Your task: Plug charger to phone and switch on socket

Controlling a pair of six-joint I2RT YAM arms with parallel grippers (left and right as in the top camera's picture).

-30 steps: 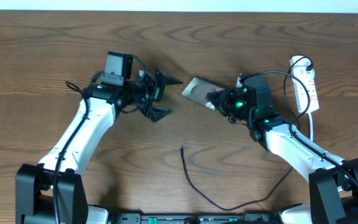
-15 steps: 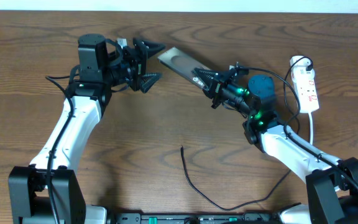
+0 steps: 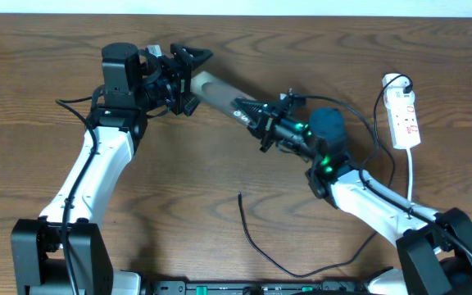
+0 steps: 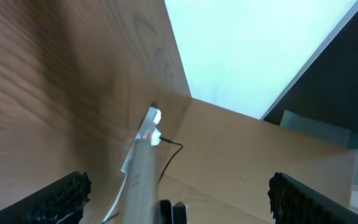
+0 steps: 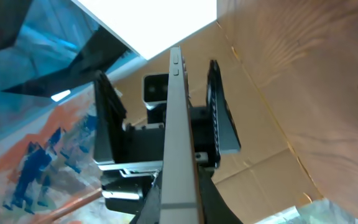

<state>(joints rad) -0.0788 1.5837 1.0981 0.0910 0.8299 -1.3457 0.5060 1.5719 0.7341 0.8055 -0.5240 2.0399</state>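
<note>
My left gripper grabs the phone's far end (image 3: pixel 206 88) next, leaving the phone's end in my right gripper free to plug in the charger (image 3: pixel 256 242).
The phone (image 3: pixel 218 88) is held up off the table, edge-on in the right wrist view (image 5: pixel 178 112). My right gripper (image 3: pixel 255 116) is shut on its near end (image 5: pixel 179 199). The phone's far end lies between the fingers of my left gripper (image 3: pixel 193 79), which is open wide; in the left wrist view the phone's edge (image 4: pixel 140 186) stands between the two fingers (image 4: pixel 179 202) without touching them. The charger (image 3: pixel 256 242), a thin black cable, lies on the table near the front with its tip (image 3: pixel 240 195) free. The socket (image 3: pixel 405 115) lies at the far right.
The socket's white cord (image 3: pixel 411 168) runs toward the front along the right side. A black cable (image 3: pixel 359 102) loops from my right arm near the socket. The wooden table (image 3: pixel 39 90) ends at a pale strip along the back.
My right gripper has lifted the phone off the table and carried it left, up to my left gripper. The left arm swung back and left, then held still with its fingers around the phone's end.
</note>
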